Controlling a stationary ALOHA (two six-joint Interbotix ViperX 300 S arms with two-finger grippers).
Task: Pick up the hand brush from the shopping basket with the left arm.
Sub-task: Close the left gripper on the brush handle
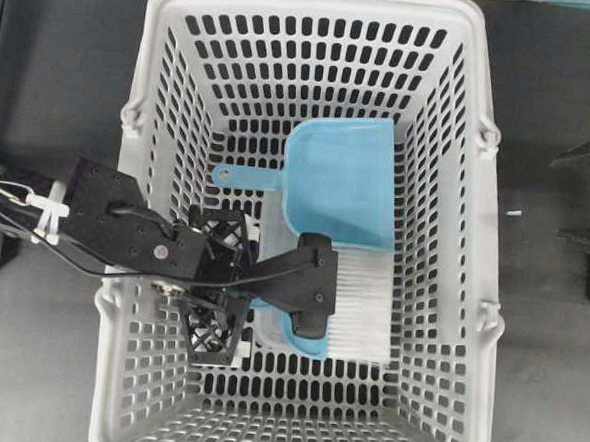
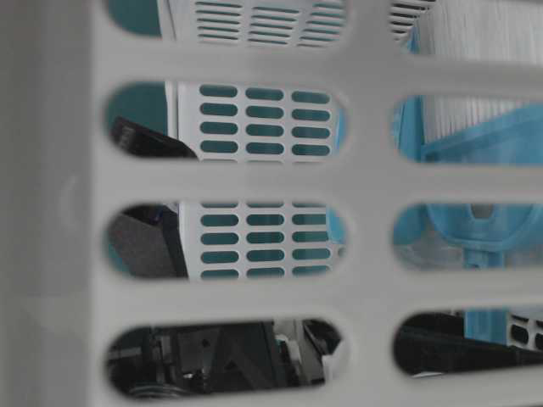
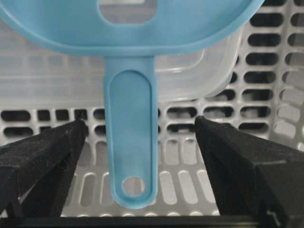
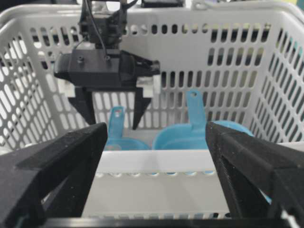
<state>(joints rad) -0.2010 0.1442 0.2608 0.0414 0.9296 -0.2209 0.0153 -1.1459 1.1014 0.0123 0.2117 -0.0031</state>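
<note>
I need to lower my left gripper before I close on the light-blue handle (image 3: 131, 128). Its straddling fingers stop above the handle in the left wrist view.
The hand brush (image 1: 360, 305) lies in the shopping basket (image 1: 116, 370), its white bristles to the right and its light-blue back partly under my left gripper (image 1: 314, 287). The left arm reaches in over the basket's left wall. In the left wrist view the gripper (image 3: 140, 122) is open, and the brush's thin holed handle (image 3: 130, 142) runs between the fingers with a gap on each side. The right wrist view also shows the left gripper (image 4: 113, 124) straddling the handle (image 4: 115, 126). My right gripper (image 4: 156, 128) is open and empty, just outside the basket's rim (image 4: 152, 161).
The matching blue dustpan (image 1: 343, 179) lies beside the brush, toward the basket's far end, with its handle pointing left. A clear plastic container (image 3: 213, 71) sits under the brush head. The basket's slotted walls rise all around the left gripper.
</note>
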